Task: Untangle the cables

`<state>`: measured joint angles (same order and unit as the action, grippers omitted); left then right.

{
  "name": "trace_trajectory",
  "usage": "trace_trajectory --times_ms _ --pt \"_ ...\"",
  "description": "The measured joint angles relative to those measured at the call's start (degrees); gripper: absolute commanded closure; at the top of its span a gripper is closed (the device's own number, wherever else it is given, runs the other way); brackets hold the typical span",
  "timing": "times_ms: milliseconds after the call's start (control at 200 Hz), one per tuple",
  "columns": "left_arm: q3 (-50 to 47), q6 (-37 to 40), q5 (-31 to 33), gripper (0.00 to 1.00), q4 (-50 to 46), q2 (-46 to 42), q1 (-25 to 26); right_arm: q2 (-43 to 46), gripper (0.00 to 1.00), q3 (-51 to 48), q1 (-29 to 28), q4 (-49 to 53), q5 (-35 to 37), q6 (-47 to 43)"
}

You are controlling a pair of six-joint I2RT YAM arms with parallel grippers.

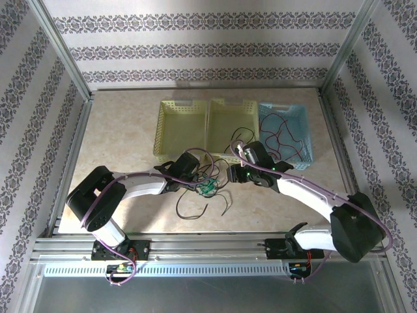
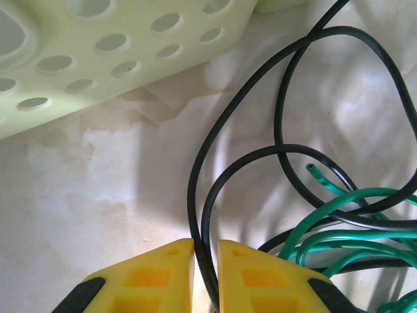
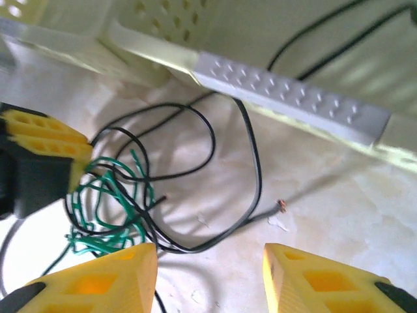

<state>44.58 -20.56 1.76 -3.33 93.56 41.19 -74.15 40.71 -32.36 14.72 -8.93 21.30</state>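
My right gripper needs to untangle the black cable next. It should take hold of it by its bare copper end and pull that loose end away.
A tangle of green cable and black cable lies on the table in front of the baskets. My left gripper sits at the tangle's left edge. In the left wrist view the left gripper is shut on two strands of black cable, with green cable looping to the right. My right gripper hovers just right of the tangle. The right gripper is open and holds nothing; a black cable with a bare copper end curves on the table beyond it, and green cable lies to the left.
Three baskets stand behind the tangle: a yellow one, a second yellow one with a dark wire inside, and a blue one holding dark red wires. A basket wall is close to the left gripper; a basket rim is ahead of the right one.
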Motion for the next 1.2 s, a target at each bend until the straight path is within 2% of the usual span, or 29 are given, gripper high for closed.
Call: trace_trajectory --times_ms 420,495,625,720,815,910,1020,1200 --pt "0.0 -0.02 0.0 0.83 -0.04 -0.55 0.0 -9.05 0.61 0.0 2.93 -4.68 1.38 1.77" --pt "0.0 -0.02 0.0 0.83 -0.04 -0.76 0.0 -10.45 0.68 0.07 2.99 -5.66 2.01 2.45" --pt "0.0 0.0 0.0 0.83 -0.07 -0.83 0.0 -12.98 0.89 0.79 2.99 -7.1 2.08 3.08" --pt "0.0 -0.02 0.0 0.83 -0.04 -0.83 0.0 -13.35 0.98 0.81 2.99 -8.09 2.05 4.07" --pt "0.0 -0.04 0.0 0.83 -0.04 -0.83 0.0 -13.2 1.0 0.81 2.99 -8.79 2.49 4.55" --pt "0.0 -0.07 0.02 0.83 -0.04 -0.83 0.0 -10.88 1.0 0.44 2.95 -8.74 3.87 4.79" --pt "0.0 -0.11 0.02 0.83 -0.02 -0.83 0.0 -3.54 1.0 -0.81 2.47 -7.54 7.17 5.57" --pt "0.0 -0.28 0.07 0.83 -0.02 -0.79 0.0 11.43 1.0 -1.55 1.7 -4.39 18.29 6.78"
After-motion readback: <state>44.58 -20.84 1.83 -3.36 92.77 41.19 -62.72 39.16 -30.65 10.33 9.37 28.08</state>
